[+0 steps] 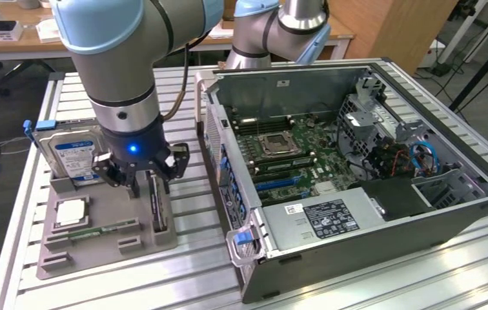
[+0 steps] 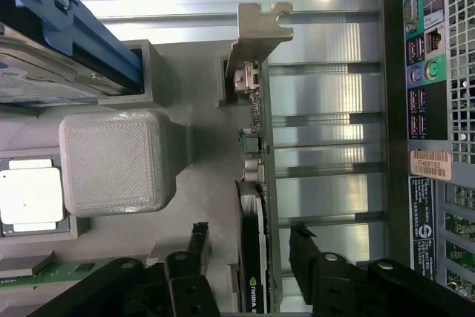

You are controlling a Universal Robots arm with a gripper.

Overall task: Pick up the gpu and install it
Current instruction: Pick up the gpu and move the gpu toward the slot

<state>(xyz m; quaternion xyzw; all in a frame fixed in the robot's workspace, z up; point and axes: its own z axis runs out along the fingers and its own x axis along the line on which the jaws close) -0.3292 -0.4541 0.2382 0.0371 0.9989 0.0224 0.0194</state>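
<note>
The GPU has bumpy connectors and a flared bracket taking up one end. Next, I should take hold of it by its flat-sided black cooler shroud.
The gpu stands on edge in a slot of the grey holder tray, seen as a dark thin slab. In the wrist view the gpu runs edge-on, its silver end bracket at the far end. My gripper hangs just above the card and is open. In the wrist view the gripper straddles the card. One black fingertip stands on each side of it, with a gap showing between each pad and the board.
The tray also holds a hard drive in a blue bracket, a processor chip and a memory stick. The open computer case lies close on the exterior view's right, its motherboard facing up. All of it rests on a slatted aluminium table.
</note>
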